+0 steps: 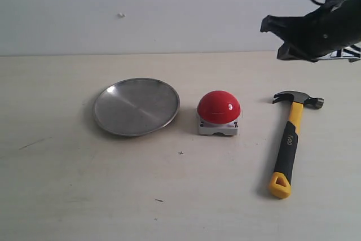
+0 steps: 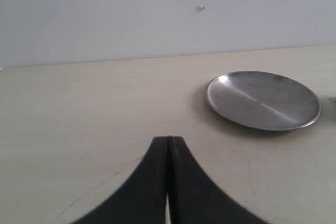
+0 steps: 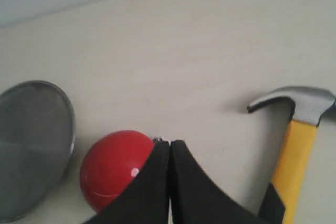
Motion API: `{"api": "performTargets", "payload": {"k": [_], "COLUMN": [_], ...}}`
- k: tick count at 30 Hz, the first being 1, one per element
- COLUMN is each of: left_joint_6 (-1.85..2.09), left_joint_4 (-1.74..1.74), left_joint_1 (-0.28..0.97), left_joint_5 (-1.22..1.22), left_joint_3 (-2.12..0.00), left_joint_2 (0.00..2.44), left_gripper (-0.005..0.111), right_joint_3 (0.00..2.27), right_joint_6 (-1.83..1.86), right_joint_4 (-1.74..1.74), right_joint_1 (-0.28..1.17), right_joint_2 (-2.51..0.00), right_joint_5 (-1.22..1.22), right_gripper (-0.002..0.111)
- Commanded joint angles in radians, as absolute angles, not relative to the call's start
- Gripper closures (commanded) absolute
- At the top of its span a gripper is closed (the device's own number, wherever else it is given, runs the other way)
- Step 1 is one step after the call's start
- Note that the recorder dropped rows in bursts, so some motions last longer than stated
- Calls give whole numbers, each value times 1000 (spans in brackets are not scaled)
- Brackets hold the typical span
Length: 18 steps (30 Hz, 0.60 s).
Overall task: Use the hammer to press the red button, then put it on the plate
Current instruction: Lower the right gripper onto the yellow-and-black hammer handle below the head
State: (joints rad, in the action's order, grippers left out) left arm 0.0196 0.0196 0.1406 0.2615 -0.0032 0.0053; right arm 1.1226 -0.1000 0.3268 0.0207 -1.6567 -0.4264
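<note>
My right gripper will grab the hammer next by its yellow neck close under that head (image 1: 295, 113) (image 3: 298, 150), because the long hammer has a bulky steel head.
The hammer (image 1: 289, 139) lies flat on the table at the right, dark head (image 1: 299, 99) toward the wall and yellow looped end toward the front; its head and handle (image 3: 298, 156) also show in the right wrist view. The red button (image 1: 219, 107) sits on its grey-white base between the hammer and the silver plate (image 1: 136, 106). My right gripper (image 1: 272, 26) hangs shut and empty in the air, above and behind the hammer's head. In its wrist view the right gripper (image 3: 170, 142) partly covers the red button (image 3: 113, 169). The left gripper (image 2: 168, 139) is shut and empty, well away from the plate (image 2: 263, 99).
A pale wooden table (image 1: 84, 184) carries everything, with a plain light wall behind it. The left arm does not appear in the exterior view.
</note>
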Motion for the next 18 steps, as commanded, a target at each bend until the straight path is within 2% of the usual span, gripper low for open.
{"api": "performTargets", "payload": {"k": [1, 5, 9, 11, 13, 14, 16, 18], "left_joint_6": [22, 22, 22, 22, 22, 22, 22, 22], "left_joint_4": [14, 14, 14, 14, 14, 14, 14, 14], "left_joint_1": [139, 139, 139, 139, 141, 150, 152, 152], "left_joint_5": [258, 258, 258, 258, 258, 258, 258, 258], "left_joint_3": [0, 0, 0, 0, 0, 0, 0, 0], "left_joint_2": [0, 0, 0, 0, 0, 0, 0, 0], "left_gripper": [107, 107, 107, 107, 107, 107, 107, 107], "right_joint_3": [1265, 1334, 1342, 1342, 1342, 1342, 1342, 1344], "right_joint_6": [-420, -628, -621, -591, -556, -544, -489, -443], "right_joint_4": [9, -216, -152, -101, -88, -72, -15, 33], "right_joint_1": [15, 15, 15, 15, 8, -9, -36, -59], "right_joint_2": [-1798, -1878, -1916, -1934, -1952, -1961, -1979, -2002], "right_joint_5": [-644, -820, -850, -838, -772, -733, -732, -733], "right_gripper": [108, 108, 105, 97, 80, 66, 54, 54]}}
